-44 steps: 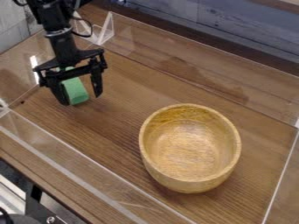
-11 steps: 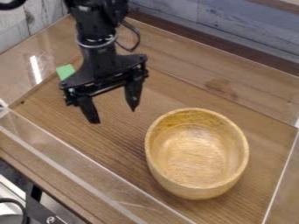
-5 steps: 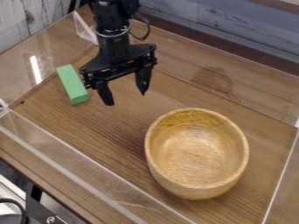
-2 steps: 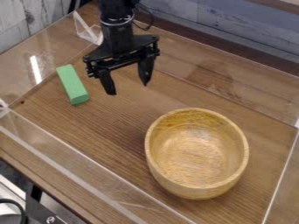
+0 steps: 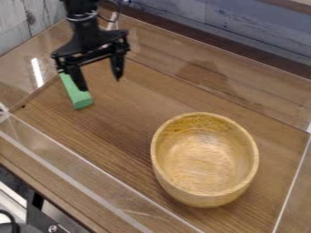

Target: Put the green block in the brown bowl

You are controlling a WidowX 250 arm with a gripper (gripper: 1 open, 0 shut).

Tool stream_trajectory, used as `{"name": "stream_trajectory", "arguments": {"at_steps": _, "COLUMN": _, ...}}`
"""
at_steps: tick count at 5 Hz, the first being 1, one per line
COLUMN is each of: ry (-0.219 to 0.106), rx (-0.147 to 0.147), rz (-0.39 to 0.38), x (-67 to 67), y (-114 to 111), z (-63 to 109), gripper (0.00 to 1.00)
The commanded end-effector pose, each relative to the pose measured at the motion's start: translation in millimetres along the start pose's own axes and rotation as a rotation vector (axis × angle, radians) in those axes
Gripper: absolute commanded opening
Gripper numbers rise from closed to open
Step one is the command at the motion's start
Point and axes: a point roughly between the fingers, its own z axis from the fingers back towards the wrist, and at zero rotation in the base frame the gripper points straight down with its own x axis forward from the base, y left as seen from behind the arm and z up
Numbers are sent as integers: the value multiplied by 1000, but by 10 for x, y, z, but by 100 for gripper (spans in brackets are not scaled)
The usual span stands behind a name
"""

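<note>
My gripper grips the block by one short end [image 5: 69,78] next, to put the green block in the brown bowl [image 5: 165,136].
The green block [image 5: 78,93] lies flat on the wooden table at the left, its long side running away from the camera. My gripper [image 5: 91,75] points down just behind and over the block's far end, open, with nothing between its black fingers [image 5: 118,71]. Its left finger stands close by the block's far end; I cannot tell whether they touch. The brown bowl [image 5: 165,136] stands empty at the lower right, well apart from both block and gripper.
Clear plastic walls [image 5: 61,150] fence the wooden table [image 5: 206,86] along the front, left and right. A grey plank wall [image 5: 243,23] runs along the back.
The open gripper has swung left, from the table's middle to just over the green block's far end. Block and bowl have stayed put.
</note>
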Motion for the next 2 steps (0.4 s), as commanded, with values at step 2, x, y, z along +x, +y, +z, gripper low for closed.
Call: {"name": "stream_trajectory", "arguments": {"at_steps": 2, "ry": -56, "rx": 2, "rz": 11, "x": 253, "y": 39, "z": 32, "gripper": 100}}
